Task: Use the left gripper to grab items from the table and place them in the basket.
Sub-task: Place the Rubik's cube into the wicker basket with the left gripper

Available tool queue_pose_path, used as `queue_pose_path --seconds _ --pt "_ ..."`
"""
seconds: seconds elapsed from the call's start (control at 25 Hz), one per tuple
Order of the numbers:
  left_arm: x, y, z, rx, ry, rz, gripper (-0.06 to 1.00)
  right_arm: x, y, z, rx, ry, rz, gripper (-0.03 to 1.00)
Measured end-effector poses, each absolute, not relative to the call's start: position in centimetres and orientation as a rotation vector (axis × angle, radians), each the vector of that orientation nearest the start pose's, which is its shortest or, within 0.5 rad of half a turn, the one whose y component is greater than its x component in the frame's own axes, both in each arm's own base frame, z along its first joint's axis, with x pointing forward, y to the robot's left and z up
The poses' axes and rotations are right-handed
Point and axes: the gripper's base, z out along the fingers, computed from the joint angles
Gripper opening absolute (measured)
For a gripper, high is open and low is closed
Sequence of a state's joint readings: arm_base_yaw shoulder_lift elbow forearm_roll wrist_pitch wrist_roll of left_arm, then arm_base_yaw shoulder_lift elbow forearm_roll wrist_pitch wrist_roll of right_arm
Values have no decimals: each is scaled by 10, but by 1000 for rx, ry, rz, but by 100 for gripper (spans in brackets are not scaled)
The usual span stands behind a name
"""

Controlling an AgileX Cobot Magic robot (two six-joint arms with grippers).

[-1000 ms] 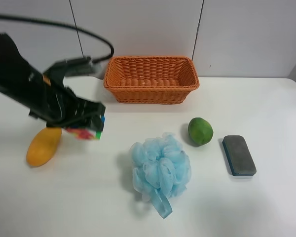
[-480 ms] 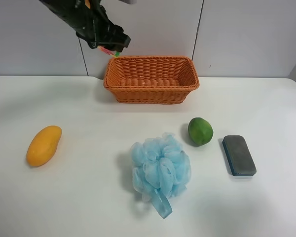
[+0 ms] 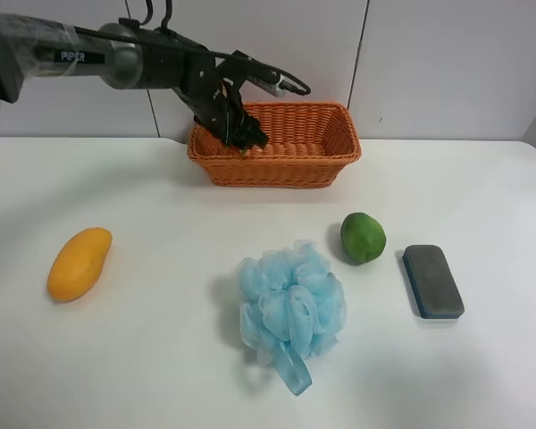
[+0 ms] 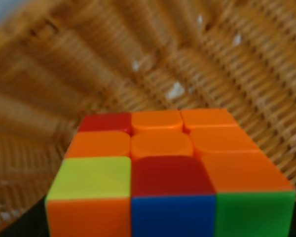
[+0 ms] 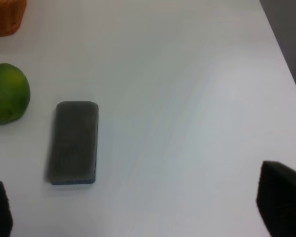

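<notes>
I should release the puzzle cube from my left gripper. My left gripper's fingers are down inside the wicker basket's (image 3: 286,168) rim, so the cube would stay in the basket.
My left gripper (image 3: 244,134), on the black "PIPER" arm at the exterior high view's left, reaches down into the orange-brown wicker basket (image 3: 286,168). In the left wrist view it is shut on the multicoloured puzzle cube (image 4: 167,173), with the basket's weave (image 4: 113,59) close behind it. The cube is hidden in the exterior view. On the white table (image 3: 161,366) lie the mango (image 3: 79,263), the light-blue bath puff (image 3: 290,308), the round green fruit (image 3: 363,237) and the dark eraser block (image 3: 432,281). My right gripper (image 5: 138,207) is open and empty above the table.
The right wrist view shows the green fruit (image 5: 7,93), the eraser (image 5: 75,141) and a corner of the basket (image 5: 5,15). A grey panelled wall stands behind the basket. The table's right edge (image 5: 281,59) borders dark floor.
My left gripper lifted the cube from beside the mango, carried it up and right above the basket's left rim, and has now lowered it into the basket.
</notes>
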State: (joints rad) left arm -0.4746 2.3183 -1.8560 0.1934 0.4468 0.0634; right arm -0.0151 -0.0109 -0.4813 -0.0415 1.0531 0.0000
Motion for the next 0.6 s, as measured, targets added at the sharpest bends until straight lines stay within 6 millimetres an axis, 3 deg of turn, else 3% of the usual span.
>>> queue_pose_path --seconds 0.36,0.4,0.48,0.6 --pt "470 -233 165 803 2242 -11 57 -4 -3 273 17 2044 -59 99" --pt "470 -233 165 803 2242 -11 61 -4 -3 273 17 2044 -59 99" --pt "470 -233 165 802 2239 -12 83 -4 -3 273 17 2044 -59 99" --pt "470 -234 165 798 2236 -18 96 -4 -3 273 17 2044 -59 99"
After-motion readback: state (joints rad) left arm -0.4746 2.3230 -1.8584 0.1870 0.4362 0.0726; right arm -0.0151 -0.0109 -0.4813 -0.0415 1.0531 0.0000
